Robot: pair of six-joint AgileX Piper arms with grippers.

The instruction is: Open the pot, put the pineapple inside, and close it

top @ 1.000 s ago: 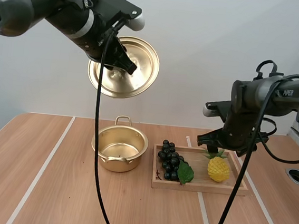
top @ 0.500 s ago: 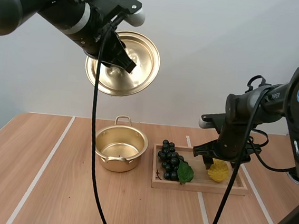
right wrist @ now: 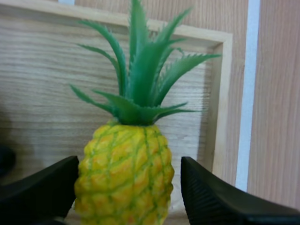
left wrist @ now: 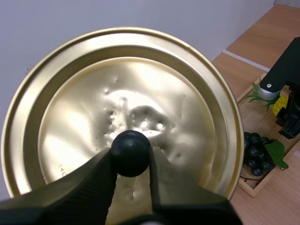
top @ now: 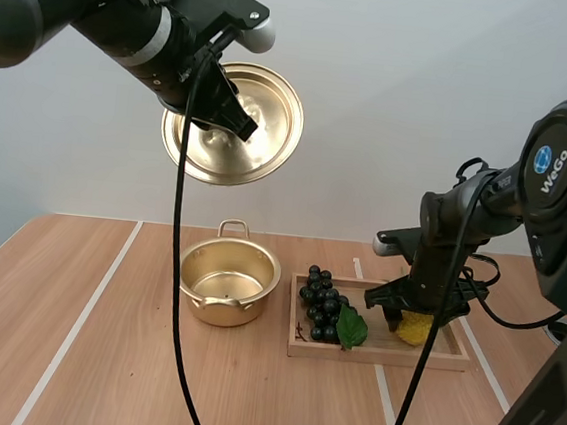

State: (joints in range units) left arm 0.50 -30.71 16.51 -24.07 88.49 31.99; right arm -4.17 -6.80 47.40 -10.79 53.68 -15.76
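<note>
I need to grab the pineapple's yellow body with my right gripper next, where its sides face the fingers, because jagged leaves fan out wide from the pineapple's top.
My left gripper hangs high above the table, shut on the black knob of the gold lid, which is tilted on edge. Below it the gold pot stands open and empty on the table. The yellow pineapple with green leaves lies at the right end of the wooden tray. My right gripper is down in the tray, open, with one black finger on each side of the pineapple. A narrow gap shows at one finger.
A bunch of dark grapes with a green leaf lies at the tray's left end, between the pot and the pineapple. The tray's raised rim runs close beyond the pineapple's leaves. White lines cross the wooden table.
My right gripper has come down from above the tray and now straddles the pineapple. The left arm lifted the lid slightly, then held still.
</note>
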